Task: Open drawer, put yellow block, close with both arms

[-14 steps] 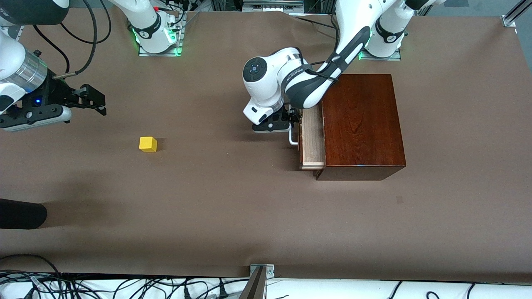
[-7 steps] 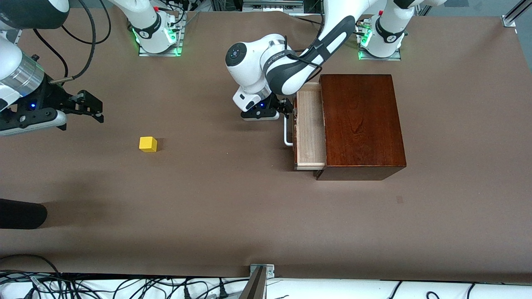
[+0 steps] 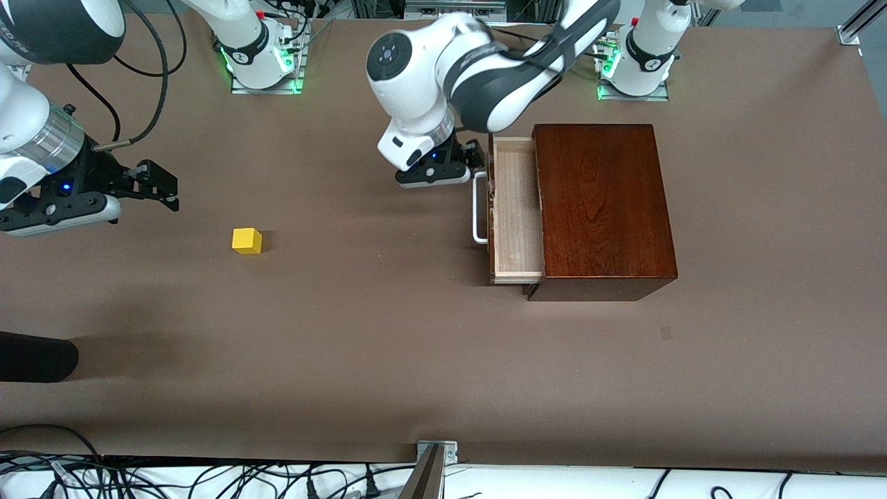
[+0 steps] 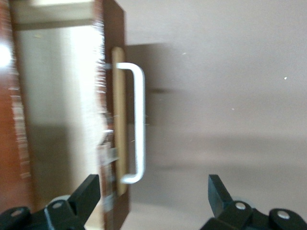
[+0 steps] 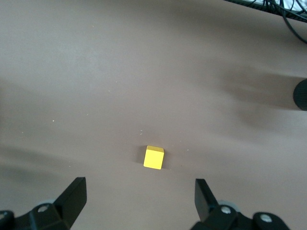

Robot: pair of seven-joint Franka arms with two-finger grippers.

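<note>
My right gripper will next grab the yellow block point(image 3: 247, 240) by its opposite sides. Then it can put the block into the open drawer point(image 3: 516, 215).
The dark reddish-brown wooden box point(image 3: 603, 208) stands toward the left arm's end of the table. Its drawer point(image 3: 516, 215) is pulled partly out, showing its pale interior and white handle point(image 3: 477, 208). My left gripper point(image 3: 475, 158) is open and empty, up by the handle's end nearest the bases; in the left wrist view the handle point(image 4: 139, 124) lies free between the open jaws. The yellow block point(image 3: 247, 240) sits on the table toward the right arm's end. My right gripper point(image 3: 163, 184) is open and empty in the air over the table beside the block, which shows in the right wrist view point(image 5: 154, 157).
The brown table cover point(image 3: 388, 346) spreads around the box and block. A dark rounded object point(image 3: 34, 356) lies at the table's edge at the right arm's end. Cables run along the edge nearest the camera.
My left gripper pulled the drawer farther out, let go of the handle and lifted away toward the bases. My right gripper shifted slightly.
</note>
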